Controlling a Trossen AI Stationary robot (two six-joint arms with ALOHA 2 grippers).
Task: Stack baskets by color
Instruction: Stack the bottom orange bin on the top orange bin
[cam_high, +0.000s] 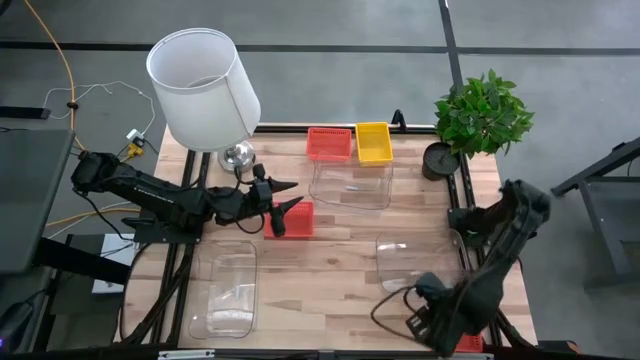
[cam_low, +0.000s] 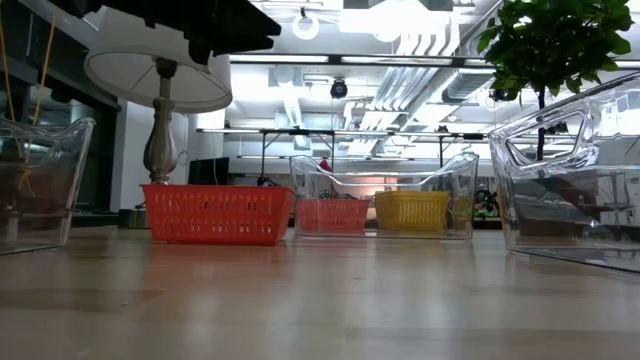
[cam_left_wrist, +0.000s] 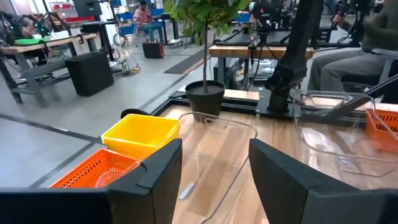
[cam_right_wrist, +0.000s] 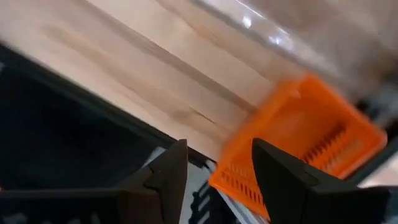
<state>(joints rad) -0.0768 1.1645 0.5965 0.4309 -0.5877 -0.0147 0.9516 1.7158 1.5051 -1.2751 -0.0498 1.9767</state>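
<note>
My right gripper grips this red-orange basket by its rim (cam_right_wrist: 264, 127) next, to stack it into the matching basket beside the yellow one.
A red-orange basket (cam_high: 297, 220) rests flat on the table at centre left. My left gripper (cam_high: 293, 196) hovers open, nearly level, high above its far side, touching nothing. One red-orange basket (cam_high: 328, 143) and one yellow basket (cam_high: 373, 142) sit side by side at the far edge; the left wrist view shows the yellow basket (cam_left_wrist: 143, 132) and the red-orange one (cam_left_wrist: 93, 171) too. Another red-orange basket (cam_right_wrist: 298, 149) lies at the near right corner. My right gripper (cam_right_wrist: 214, 165) points down, open, above the table's near edge beside that basket.
Clear tubs stand at the centre (cam_high: 350, 185), near left (cam_high: 225, 290) and near right (cam_high: 412, 262). A white-shaded lamp (cam_high: 205, 85) stands at the far left corner and a potted plant (cam_high: 482, 115) at the far right. Bare wood lies between the tubs.
</note>
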